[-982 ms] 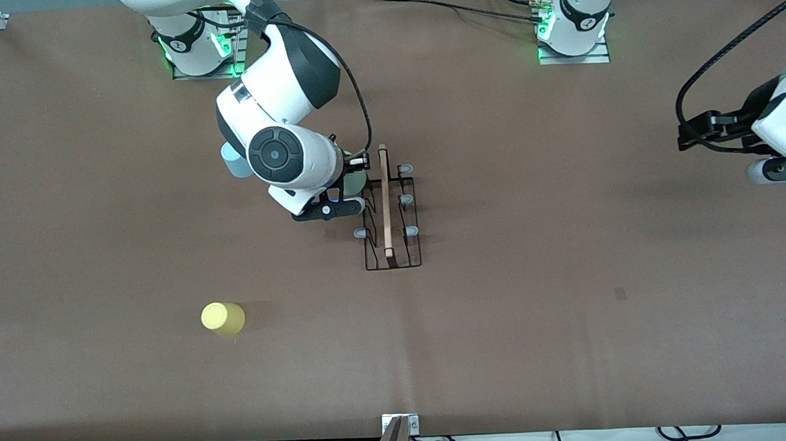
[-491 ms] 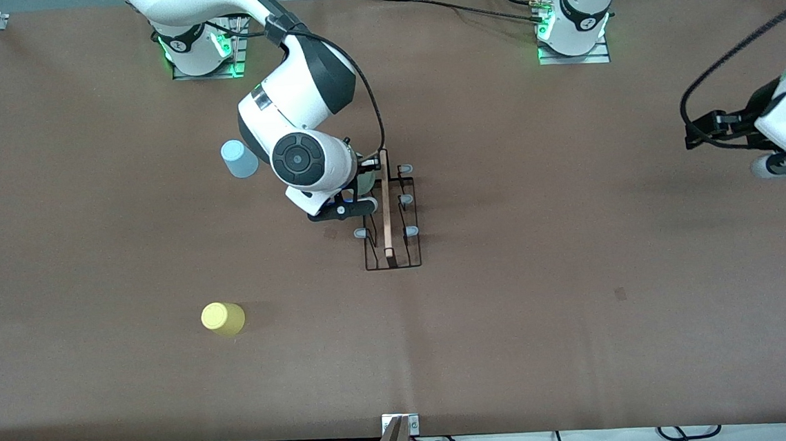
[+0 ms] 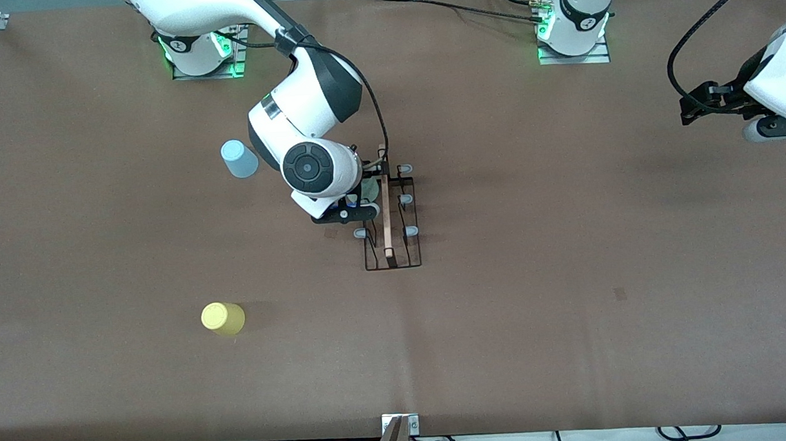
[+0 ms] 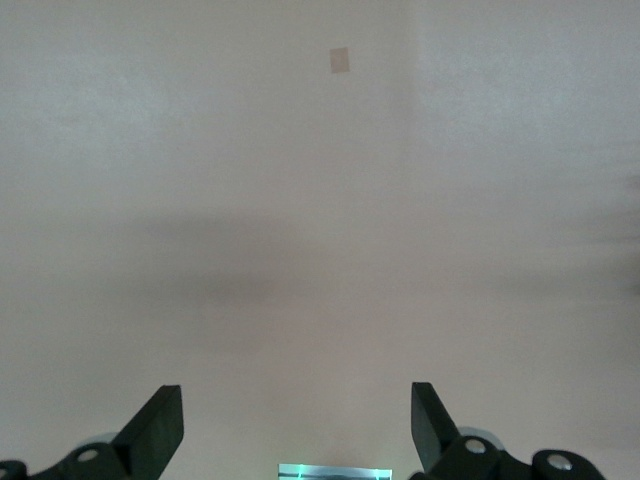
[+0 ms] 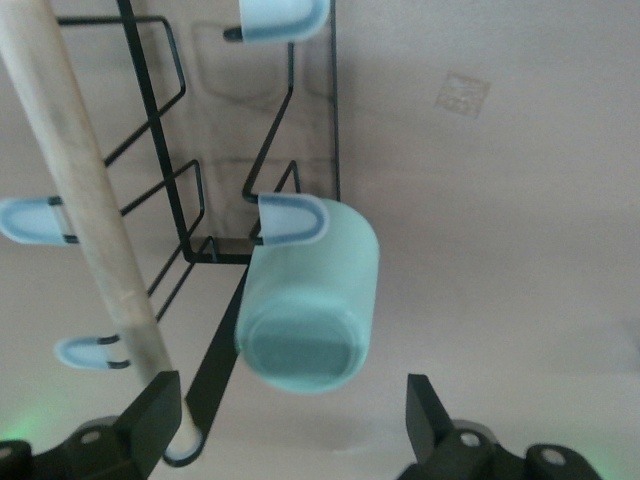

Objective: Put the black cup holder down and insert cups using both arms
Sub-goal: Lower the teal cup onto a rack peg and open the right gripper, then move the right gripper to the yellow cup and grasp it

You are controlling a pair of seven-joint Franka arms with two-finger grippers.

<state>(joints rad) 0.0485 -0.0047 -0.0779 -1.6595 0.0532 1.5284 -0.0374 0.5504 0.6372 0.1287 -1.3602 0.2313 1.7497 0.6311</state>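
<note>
The yellow cup needs to hang on the black cup holder. My right gripper should pick the cup up by its closed base end next.
The black cup holder stands mid-table with its wooden rod on top. The pale green cup hangs tilted on one grey-tipped peg on the rack's side toward the right arm's end; it also shows in the front view. My right gripper is open just above this cup, fingers apart on either side and not touching it; in the front view the right gripper partly hides it. The light blue cup and the yellow cup stand upside down on the table. My left gripper is open and empty.
The left gripper hangs over the table at the left arm's end. A small dark mark lies on the brown table cover. Other grey-tipped pegs on the rack are bare.
The right arm's hand has shifted toward the rack's rod, over the green cup. The left arm has drawn back toward its base.
</note>
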